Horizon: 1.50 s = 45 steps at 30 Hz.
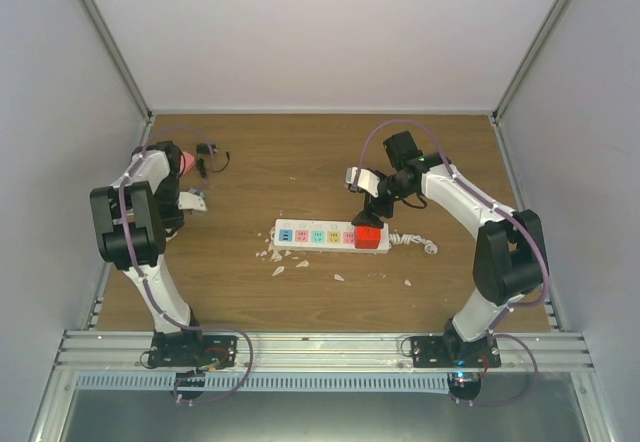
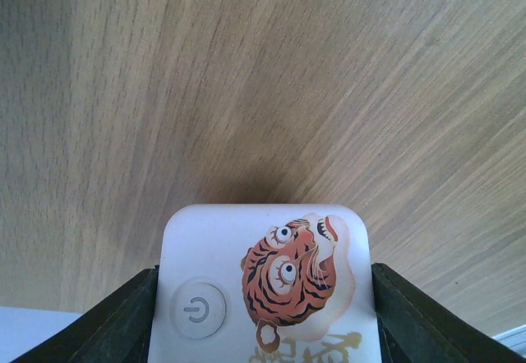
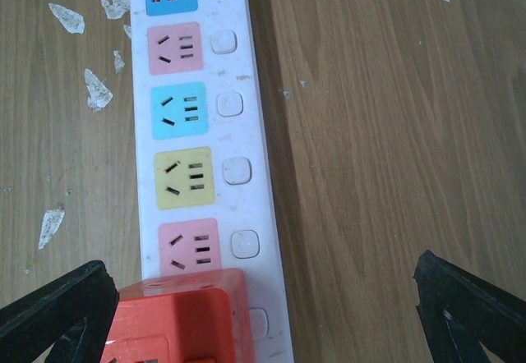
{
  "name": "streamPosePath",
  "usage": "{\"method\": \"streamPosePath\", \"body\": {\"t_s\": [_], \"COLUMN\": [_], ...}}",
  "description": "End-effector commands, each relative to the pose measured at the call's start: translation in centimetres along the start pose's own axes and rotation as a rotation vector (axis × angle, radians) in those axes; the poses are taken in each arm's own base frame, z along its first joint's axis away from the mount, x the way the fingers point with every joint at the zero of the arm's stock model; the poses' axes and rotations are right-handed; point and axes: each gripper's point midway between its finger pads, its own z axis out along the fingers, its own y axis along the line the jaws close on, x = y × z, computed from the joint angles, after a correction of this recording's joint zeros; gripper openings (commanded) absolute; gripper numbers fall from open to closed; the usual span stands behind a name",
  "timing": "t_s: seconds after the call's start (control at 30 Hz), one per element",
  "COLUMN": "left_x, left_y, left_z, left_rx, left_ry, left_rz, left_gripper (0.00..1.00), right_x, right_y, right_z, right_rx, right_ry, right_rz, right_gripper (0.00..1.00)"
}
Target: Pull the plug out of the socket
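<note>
The white block (image 2: 263, 281) is just above flat, empty wood and would end up on that wood, so the robot's left gripper should open.
The socket (image 1: 320, 234), a long white strip with pastel outlets (image 3: 201, 158), lies in the middle of the wooden table. An orange-red cube plug (image 1: 369, 237) sits plugged into its right end, showing at the bottom left of the right wrist view (image 3: 177, 322). My right gripper (image 1: 373, 210) hovers over that end, its jaws wide open (image 3: 263, 310), with the cube near the left finger and touching neither. Far to the left, my left gripper (image 1: 188, 200) is shut on a white block (image 2: 263, 281) printed with a tiger face and a power button.
White flakes (image 1: 280, 260) litter the wood in front of the strip and beside it (image 3: 97, 90). The strip's coiled white cord (image 1: 415, 242) trails off to the right. A small black item with a cord (image 1: 212, 158) lies at the back left. White walls enclose the table.
</note>
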Motion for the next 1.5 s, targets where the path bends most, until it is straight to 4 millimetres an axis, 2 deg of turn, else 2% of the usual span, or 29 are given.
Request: {"method": "streamPosePath", "body": {"t_s": [0.0,0.23,0.5,0.73,0.97,1.1,1.3,1.47], "left_x": [-0.3,-1.3,-2.3,-3.3,-4.5,-5.7,-9.1,-13.0], "left_y": [-0.2,-0.6,-0.9,-1.0,-0.5,-0.2,0.3,-0.4], "left_z": [0.8,1.3,1.0,-0.6,-4.0,-6.5,-11.9,-18.1], "left_rx": [0.005,0.030,0.048,0.059,0.061,0.031,-0.046,-0.143], "left_ry": [0.041,0.043,0.008,-0.044,-0.163,-0.265,-0.495,-0.737], "left_rz": [0.004,0.003,-0.012,-0.028,-0.053,-0.041,-0.009,0.067], "left_gripper": [0.50,0.64,0.72,0.81,0.92,0.94,0.96,0.97], "right_x": [-0.6,-0.2,-0.1,-0.6,-1.6,-2.0,-2.6,-2.6], "right_y": [-1.0,-1.1,-1.0,-1.1,-1.3,-1.3,-1.4,-1.8], "right_z": [-0.3,-0.4,-0.4,-0.7,-1.6,-2.4,-4.2,-6.1], "right_rx": [0.019,0.020,0.018,0.027,0.059,0.079,0.105,0.116], "right_ry": [-0.030,-0.029,-0.031,-0.046,-0.077,-0.095,-0.132,-0.174], "right_rz": [0.002,0.011,0.018,0.022,0.003,-0.011,-0.015,0.003], "right_gripper": [1.00,1.00,1.00,1.00,1.00,1.00,1.00,1.00]}}
